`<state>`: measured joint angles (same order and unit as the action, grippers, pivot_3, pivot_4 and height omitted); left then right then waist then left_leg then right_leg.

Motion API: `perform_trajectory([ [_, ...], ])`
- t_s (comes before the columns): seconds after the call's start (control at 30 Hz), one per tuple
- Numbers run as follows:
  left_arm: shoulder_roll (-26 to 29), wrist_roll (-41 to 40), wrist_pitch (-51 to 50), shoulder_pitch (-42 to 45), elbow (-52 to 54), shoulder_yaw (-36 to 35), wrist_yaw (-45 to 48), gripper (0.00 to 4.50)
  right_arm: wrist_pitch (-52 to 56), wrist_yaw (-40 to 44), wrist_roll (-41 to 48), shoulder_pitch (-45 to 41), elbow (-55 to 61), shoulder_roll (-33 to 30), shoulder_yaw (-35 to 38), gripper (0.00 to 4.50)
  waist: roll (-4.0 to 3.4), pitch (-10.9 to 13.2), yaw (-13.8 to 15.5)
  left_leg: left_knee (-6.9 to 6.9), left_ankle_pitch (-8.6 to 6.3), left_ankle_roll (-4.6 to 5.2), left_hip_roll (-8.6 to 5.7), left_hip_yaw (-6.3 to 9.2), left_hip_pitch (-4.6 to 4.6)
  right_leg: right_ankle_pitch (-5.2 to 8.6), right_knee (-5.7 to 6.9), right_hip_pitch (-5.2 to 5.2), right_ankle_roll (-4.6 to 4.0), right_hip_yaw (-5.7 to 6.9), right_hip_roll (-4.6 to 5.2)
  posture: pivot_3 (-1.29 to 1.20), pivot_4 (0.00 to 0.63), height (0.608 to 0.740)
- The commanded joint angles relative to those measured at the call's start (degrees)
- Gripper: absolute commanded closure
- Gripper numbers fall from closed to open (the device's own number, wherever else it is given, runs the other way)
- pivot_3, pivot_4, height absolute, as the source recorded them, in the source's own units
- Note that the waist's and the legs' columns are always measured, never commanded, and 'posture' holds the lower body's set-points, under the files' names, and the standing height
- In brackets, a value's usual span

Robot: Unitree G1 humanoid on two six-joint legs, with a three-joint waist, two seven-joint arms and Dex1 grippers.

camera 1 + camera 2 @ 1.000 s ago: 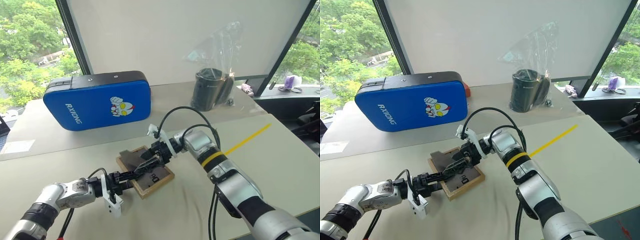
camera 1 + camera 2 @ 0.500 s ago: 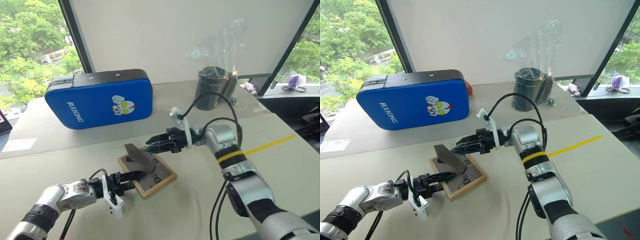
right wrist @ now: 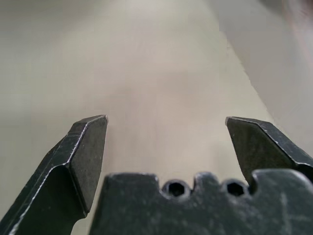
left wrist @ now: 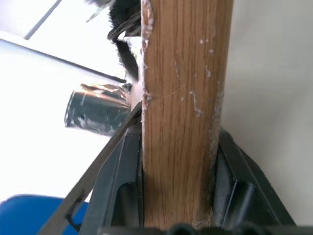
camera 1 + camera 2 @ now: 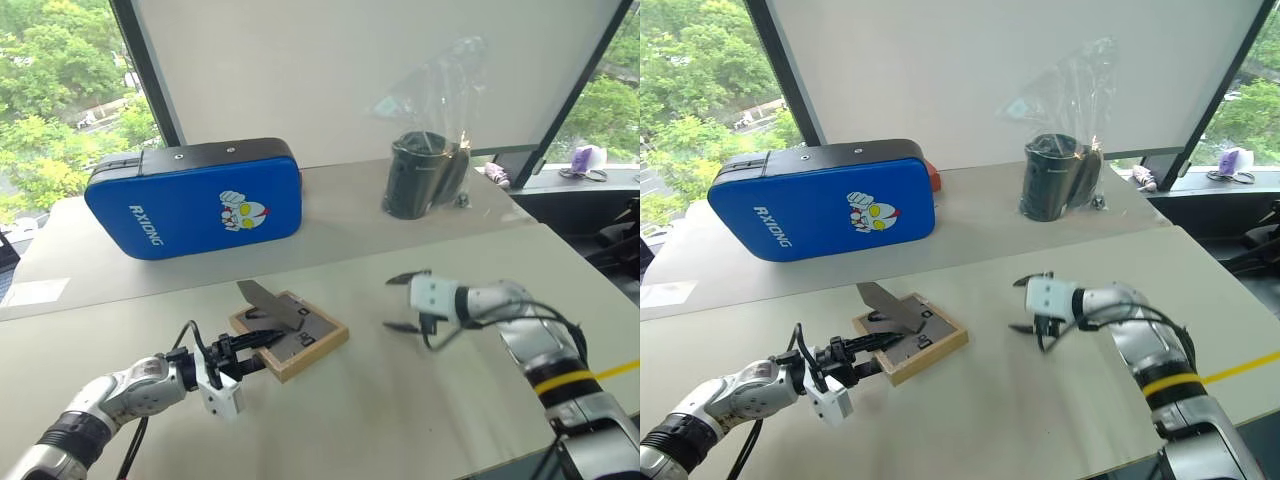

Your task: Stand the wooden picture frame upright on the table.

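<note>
My right gripper is to grab the picture frame next by its light wood bar (image 5: 319,352), so that it can stand the frame upright on the tabletop.
The wooden picture frame (image 5: 308,336) lies back side up on the table (image 5: 400,410), left of centre. Its grey-brown backboard faces up and its dark stand (image 5: 266,298) is swung up off the back. My left gripper (image 5: 257,351) is shut on the frame's near left edge; in the left wrist view the light wood rail (image 4: 181,122) sits clamped between the black fingers (image 4: 122,186). My right gripper (image 5: 391,302) hangs open over bare table to the right of the frame, apart from it. Nothing lies between its fingertips (image 3: 90,142).
A big blue padded case (image 5: 195,208) stands on the far side of the table behind the frame. A black cylinder in a clear plastic bag (image 5: 418,178) sits at the back right. A yellow strip sticks out from the band on my right arm.
My right gripper has let go of the stand and swung away to the right, rolling over as it went. The left gripper has rolled and risen slightly, still holding the frame's edge.
</note>
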<state>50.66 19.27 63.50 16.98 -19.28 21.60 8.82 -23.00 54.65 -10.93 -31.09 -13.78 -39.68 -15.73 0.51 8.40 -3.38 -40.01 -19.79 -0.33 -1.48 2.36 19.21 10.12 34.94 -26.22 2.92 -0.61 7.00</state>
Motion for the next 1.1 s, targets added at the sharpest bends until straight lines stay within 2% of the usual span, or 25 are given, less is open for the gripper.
perform_trajectory([
  [0.03,0.91,-10.88,-2.39,0.51,5.81,0.03,6.16,3.31,-12.42,-6.62,-5.47,1.14,9.86,3.15,-2.69,0.02,0.03,0.01,-0.29,-0.01,0.0,0.0,0.01,0.0,0.0,0.0,0.01,0.01,0.0,-0.01,-0.01,0.0,0.15,0.74],
  [0.2,-0.32,-15.66,-4.9,-0.28,7.67,-1.05,12.4,3.31,-12.54,-12.87,-8.24,-1.78,11.31,8.22,-2.07,0.02,0.04,0.02,-0.09,-0.14,0.0,0.02,0.01,-0.01,0.01,-0.01,0.02,0.05,0.01,-0.04,-0.05,0.0,0.15,0.74],
  [0.37,-1.81,-16.69,-5.37,-0.88,7.67,-2.76,16.06,3.31,-11.45,-12.68,-6.67,-3.5,10.42,8.73,-2.31,0.02,0.07,0.04,0.58,-0.16,-0.02,0.05,0.0,0.02,0.02,-0.02,-0.05,0.08,0.02,0.02,-0.06,0.0,0.15,0.74],
  [0.47,-2.4,-17.61,-6.26,-1.54,7.63,-3.89,17.41,3.31,-11.99,-11.76,-5.79,-2.92,10.64,7.77,-2.61,0.75,0.08,0.05,0.79,-0.16,-0.02,0.06,-0.01,0.0,0.04,-0.02,-0.1,0.08,0.02,0.03,-0.06,0.0,0.15,0.74],
  [0.7,-4.1,-18.05,-7.07,-2.64,7.7,-6.27,19.97,3.31,-12.19,-10.94,-4.82,-2.52,10.48,6.72,-2.74,3.19,0.09,0.05,0.76,-0.17,-0.03,0.07,0.0,-0.02,0.03,-0.02,-0.06,0.09,0.02,0.02,-0.07,0.0,0.15,0.74],
  [1.0,-6.77,-19.78,-11.65,-3.79,9.97,-8.85,22.56,3.31,-7.46,-6.83,-1.51,-3.47,13.62,6.01,-2.38,3.24,0.09,0.05,0.78,-0.18,-0.03,0.08,0.01,-0.05,0.01,-0.02,-0.06,0.11,0.02,0.0,-0.08,0.0,0.15,0.74],
  [1.03,-7.11,-19.98,-12.3,-3.93,10.63,-9.07,22.75,2.33,-6.56,-6.12,-0.96,-3.81,13.87,5.75,-2.15,3.24,0.09,0.05,0.79,-0.18,-0.03,0.08,0.01,-0.05,0.01,-0.02,-0.06,0.11,0.02,0.0,-0.08,0.0,0.15,0.74],
  [1.07,-7.48,-19.75,-12.92,-4.06,11.2,-9.41,22.72,2.16,-5.93,-5.65,-0.62,-4.07,14.07,5.51,-1.98,3.24,0.09,0.05,0.79,-0.19,-0.03,0.08,0.01,-0.04,0.02,-0.02,-0.06,0.11,0.02,0.0,-0.08,0.0,0.15,0.74],
  [1.1,-7.92,-19.34,-13.71,-4.21,11.66,-9.87,22.51,1.73,-5.44,-5.27,-0.45,-4.25,14.23,5.26,-1.86,3.24,0.09,0.05,0.79,-0.19,-0.03,0.08,0.01,-0.04,0.02,-0.02,-0.06,0.11,0.02,0.0,-0.08,0.0,0.15,0.74],
])
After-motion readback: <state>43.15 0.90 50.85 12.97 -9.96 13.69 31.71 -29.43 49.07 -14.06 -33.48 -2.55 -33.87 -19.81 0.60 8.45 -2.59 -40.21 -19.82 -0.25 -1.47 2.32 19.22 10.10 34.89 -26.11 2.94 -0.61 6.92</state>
